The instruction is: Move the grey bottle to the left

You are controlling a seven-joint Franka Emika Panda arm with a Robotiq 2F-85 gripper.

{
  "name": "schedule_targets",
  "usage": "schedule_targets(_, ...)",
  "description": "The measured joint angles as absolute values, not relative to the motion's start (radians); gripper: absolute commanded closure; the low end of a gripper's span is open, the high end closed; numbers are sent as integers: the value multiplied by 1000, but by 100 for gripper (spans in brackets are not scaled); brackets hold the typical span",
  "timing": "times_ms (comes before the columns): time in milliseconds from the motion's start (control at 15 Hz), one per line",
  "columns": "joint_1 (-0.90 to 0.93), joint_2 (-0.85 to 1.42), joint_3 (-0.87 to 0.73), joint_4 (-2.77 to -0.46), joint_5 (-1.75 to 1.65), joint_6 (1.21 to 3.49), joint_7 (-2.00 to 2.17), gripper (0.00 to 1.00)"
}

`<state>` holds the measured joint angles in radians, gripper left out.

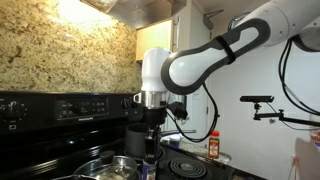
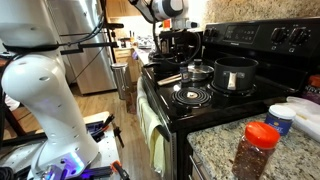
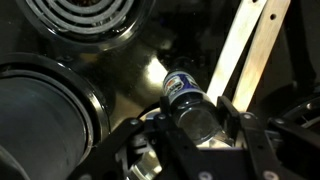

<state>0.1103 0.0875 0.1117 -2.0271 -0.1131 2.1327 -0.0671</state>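
Observation:
The bottle stands upright on the flat stove top and would stay standing, so I need to open my gripper.
In the wrist view the grey bottle (image 3: 186, 92), slim with a blue and white label, sits between my two black fingers. My gripper (image 3: 192, 112) is shut on the bottle, with a finger pressed against each side. In an exterior view my gripper (image 1: 152, 128) hangs over the black stove next to a black pot (image 1: 136, 137), and the bottle shows at the tips of its fingers. In an exterior view my gripper (image 2: 178, 36) is at the far end of the stove top.
A light wooden utensil (image 3: 238, 55) lies just right of the bottle. A coil burner (image 3: 82, 18) and a dark pot rim (image 3: 45, 105) are close by. A black pot (image 2: 236, 72), a lidded pan (image 2: 197, 72) and an orange-brown bottle with a red cap (image 2: 257, 150) are also in view.

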Motion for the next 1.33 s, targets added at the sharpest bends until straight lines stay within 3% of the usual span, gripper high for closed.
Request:
schedule_targets(67, 110, 90, 110, -2024, -114, 2133, -67, 76)
schedule_targets(133, 110, 91, 108, -2023, -114, 2133, -67, 26)
schedule_targets(267, 110, 92, 104, -2022, -114, 2133, -67, 21)
schedule_targets(467, 109, 93, 97, -2021, -114, 2133, -67, 2)
schedule_targets(1333, 105, 20, 78, -2007, -114, 2125, -67, 0)
